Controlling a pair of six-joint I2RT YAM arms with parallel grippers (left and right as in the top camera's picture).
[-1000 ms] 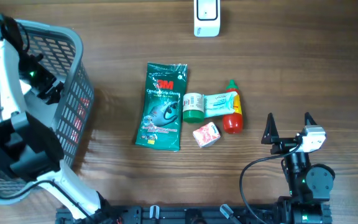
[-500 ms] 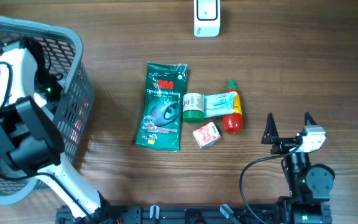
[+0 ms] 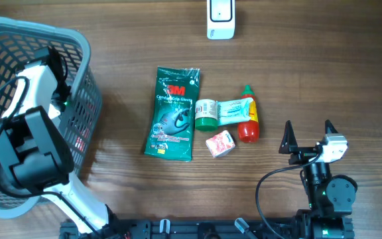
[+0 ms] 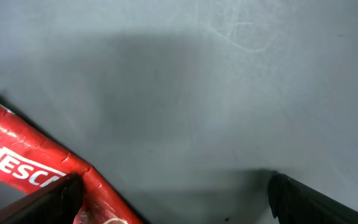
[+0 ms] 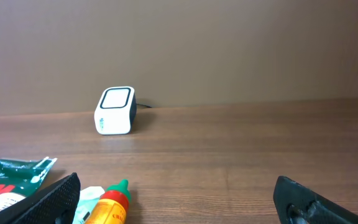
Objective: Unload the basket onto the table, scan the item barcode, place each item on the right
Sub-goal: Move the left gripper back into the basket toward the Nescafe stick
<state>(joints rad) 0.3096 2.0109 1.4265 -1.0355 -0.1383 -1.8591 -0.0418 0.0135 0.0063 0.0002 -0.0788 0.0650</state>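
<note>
My left gripper grips the red Nescafé packet by its long edges at the lettering (image 4: pixel 26 167) next, leaving an end free, to lift it out of the basket and put it on the table.
My left arm (image 3: pixel 33 113) reaches down into the grey basket (image 3: pixel 79 44) at the table's left. In the left wrist view my left gripper (image 4: pixel 176 202) hangs open just above the basket's grey floor. A red Nescafé packet (image 4: pixel 33 163) lies at the lower left, right by the left fingertip (image 4: pixel 55 199), and nothing is between the jaws. The white barcode scanner (image 3: pixel 220 18) stands at the far edge of the table. My right gripper (image 3: pixel 308 136) stands open and empty near the front right, pointing toward the scanner (image 5: pixel 114 111).
Mid-table lie a green 3M glove pack (image 3: pixel 173 113), a green-capped jar (image 3: pixel 206 114), a teal-and-white packet (image 3: pixel 231 109), a red sauce bottle (image 3: pixel 248 125) and a small pink box (image 3: pixel 220 143). The sauce bottle (image 5: pixel 112 205) sits just ahead of my right gripper's left finger.
My left arm has swung inside the basket, its wrist moving toward the basket's right wall and lower. The right arm and the items on the table have not moved.
</note>
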